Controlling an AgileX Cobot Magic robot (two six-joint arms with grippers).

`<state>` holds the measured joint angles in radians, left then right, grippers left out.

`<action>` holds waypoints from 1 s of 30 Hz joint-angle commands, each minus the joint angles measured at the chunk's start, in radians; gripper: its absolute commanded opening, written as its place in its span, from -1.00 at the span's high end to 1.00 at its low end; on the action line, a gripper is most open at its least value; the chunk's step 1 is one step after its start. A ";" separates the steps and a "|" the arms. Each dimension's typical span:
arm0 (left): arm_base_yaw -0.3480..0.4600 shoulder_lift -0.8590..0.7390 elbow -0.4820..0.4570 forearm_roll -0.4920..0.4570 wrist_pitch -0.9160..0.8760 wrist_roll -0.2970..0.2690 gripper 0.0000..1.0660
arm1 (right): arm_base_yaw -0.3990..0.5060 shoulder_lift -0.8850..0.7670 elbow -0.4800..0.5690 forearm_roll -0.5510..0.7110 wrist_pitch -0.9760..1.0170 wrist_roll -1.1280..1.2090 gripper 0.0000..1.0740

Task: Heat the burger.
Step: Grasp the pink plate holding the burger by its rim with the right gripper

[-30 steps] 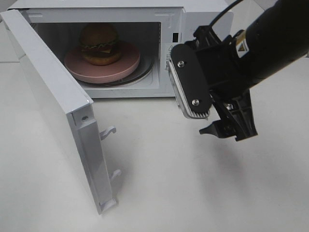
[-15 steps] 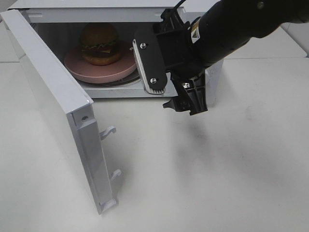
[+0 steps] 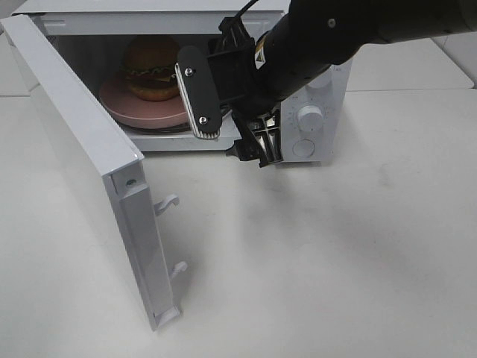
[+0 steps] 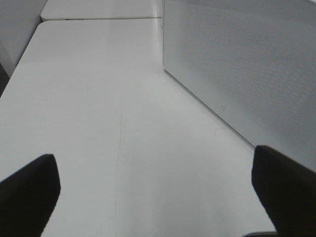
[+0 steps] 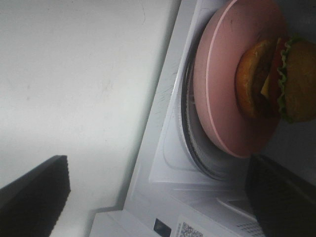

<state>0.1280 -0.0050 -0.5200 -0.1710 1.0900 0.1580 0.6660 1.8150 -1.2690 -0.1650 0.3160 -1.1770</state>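
Observation:
My right gripper is going to grab the pink plate by its rim [image 3: 179, 119] next, to bring the heated burger [image 3: 151, 68] out of the open microwave.
The burger [image 3: 153, 68], with a brown bun and green filling, sits on a pink plate [image 3: 141, 110] inside the open microwave [image 3: 320, 82]. In the right wrist view the burger [image 5: 279, 81] lies on the plate [image 5: 224, 84] above the glass turntable [image 5: 190, 143]. My right gripper [image 3: 255, 149] hangs just in front of the oven's opening, at its right side, open and holding nothing; it [image 5: 158, 197] points at the cavity floor. My left gripper [image 4: 158, 197] is open over bare table beside the door's outer face and does not show in the exterior high view.
The microwave door [image 3: 82, 149] stands swung wide to the left, its latch hooks [image 3: 170, 203] pointing right. Its perforated outer panel [image 4: 247, 64] fills the right of the left wrist view. Two knobs [image 3: 309, 115] sit on the control panel. White table [image 3: 320, 253] stretches in front.
My right arm has swung left and back, from beside the control panel to the front of the oven opening. The burger, plate and door have not moved.

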 commanded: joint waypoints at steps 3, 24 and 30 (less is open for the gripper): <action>-0.004 -0.017 0.003 -0.002 -0.016 -0.007 -0.84 | 0.004 0.075 -0.083 -0.012 -0.008 0.029 -0.69; -0.004 -0.017 0.003 -0.002 -0.016 -0.007 -0.84 | 0.016 0.321 -0.361 -0.062 0.064 0.102 -0.60; -0.004 -0.017 0.003 -0.002 -0.016 -0.007 -0.84 | 0.012 0.405 -0.463 -0.077 0.081 0.134 -0.58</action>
<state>0.1280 -0.0050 -0.5200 -0.1710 1.0900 0.1580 0.6780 2.1880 -1.6820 -0.2230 0.3810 -1.0700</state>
